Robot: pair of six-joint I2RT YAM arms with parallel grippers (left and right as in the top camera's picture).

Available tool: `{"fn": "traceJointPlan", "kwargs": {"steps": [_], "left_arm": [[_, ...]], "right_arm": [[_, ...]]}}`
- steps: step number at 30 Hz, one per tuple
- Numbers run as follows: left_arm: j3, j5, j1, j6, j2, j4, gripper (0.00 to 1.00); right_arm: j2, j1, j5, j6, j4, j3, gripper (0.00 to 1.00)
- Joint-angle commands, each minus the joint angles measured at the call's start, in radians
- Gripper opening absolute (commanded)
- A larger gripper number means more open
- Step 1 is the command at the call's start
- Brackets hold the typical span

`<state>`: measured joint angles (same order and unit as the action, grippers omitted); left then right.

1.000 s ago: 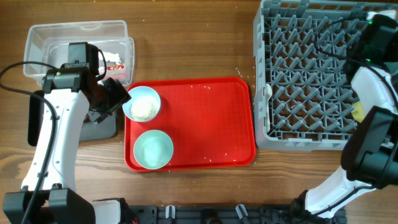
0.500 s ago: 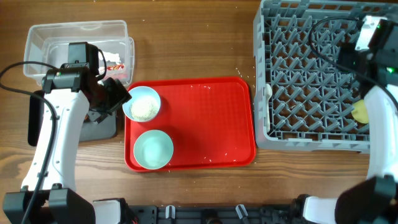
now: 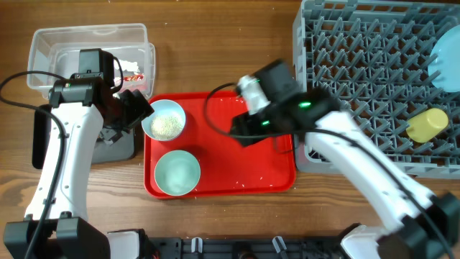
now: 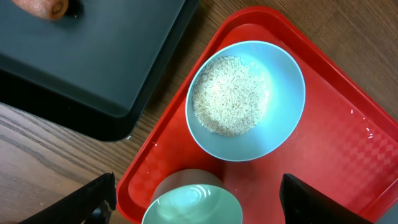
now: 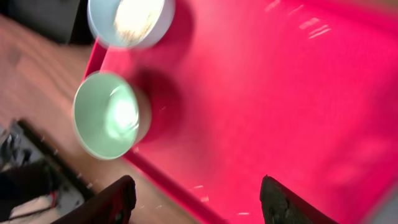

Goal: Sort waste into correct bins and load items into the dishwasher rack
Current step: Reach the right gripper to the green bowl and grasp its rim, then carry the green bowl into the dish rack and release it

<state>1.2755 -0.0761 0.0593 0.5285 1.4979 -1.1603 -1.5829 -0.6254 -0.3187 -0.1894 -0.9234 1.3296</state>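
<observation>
My right gripper grabs the rim of the empty pale green bowl [image 3: 177,173] next, one finger inside and one outside, to tip it into the dishwasher rack.
The pale blue bowl [image 3: 165,120] holding white rice [image 4: 230,102] and the empty pale green bowl [image 3: 177,173] stand at the left end of the red tray [image 3: 237,158]. My left gripper [image 3: 140,109] is open and empty at the tray's left edge; in its wrist view the jaws [image 4: 199,200] straddle the green bowl [image 4: 193,202]. My right gripper [image 3: 244,133] is open and empty over the middle of the tray, the jaws [image 5: 196,199] toward the tray's back edge. The grey dishwasher rack [image 3: 359,86] holds the yellow cup [image 3: 428,124] and the light-blue plate [image 3: 445,54].
The clear tub [image 3: 86,43] at the back left holds the red wrapper [image 3: 133,74]. The black tray [image 4: 93,56] lies left of the red tray with the orange carrot piece [image 4: 40,6] in it. Stray rice grains dot the red tray. The spoon is out of view.
My right arm has swung from the rack at the far right to over the red tray, which uncovers the plate and cup in the rack. The left arm has not moved.
</observation>
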Motion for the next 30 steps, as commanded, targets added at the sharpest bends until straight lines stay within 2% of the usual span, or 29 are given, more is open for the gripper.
{"fn": "traceJointPlan", "kwargs": {"steps": [1,6,9,14,16,21,23,28,30], "left_arm": [[0.000,0.006,0.004,0.002,0.006,0.000,0.84],[0.000,0.007,0.004,0.002,0.006,0.000,0.85],[0.000,0.006,0.004,0.002,0.006,0.001,0.84],[0.000,0.006,0.004,0.002,0.006,0.000,0.85],[0.000,0.007,0.004,0.002,0.006,0.000,0.85],[0.000,0.006,0.004,0.002,0.006,0.000,0.85],[0.000,0.006,0.004,0.002,0.006,0.000,0.85],[0.000,0.006,0.004,0.002,0.006,0.001,0.85],[0.000,0.006,0.004,0.002,0.006,0.001,0.85]], "right_arm": [[-0.127,-0.113,-0.013,-0.166,0.040,0.002,0.67],[-0.280,-0.228,-0.013,-0.285,0.151,0.002,0.63],[-0.347,-0.270,-0.012,-0.330,0.190,0.002,0.52],[-0.423,-0.281,0.003,-0.414,0.209,0.002,0.25],[-0.426,-0.281,0.005,-0.414,0.225,0.002,0.04],[-0.362,-0.224,0.100,-0.388,0.201,0.002,0.04],[-0.267,-0.155,0.235,-0.335,0.148,0.002,0.04],[-0.022,0.039,0.726,-0.184,0.109,0.002,0.04],[0.082,0.151,1.004,-0.006,0.203,0.002,0.04]]}}
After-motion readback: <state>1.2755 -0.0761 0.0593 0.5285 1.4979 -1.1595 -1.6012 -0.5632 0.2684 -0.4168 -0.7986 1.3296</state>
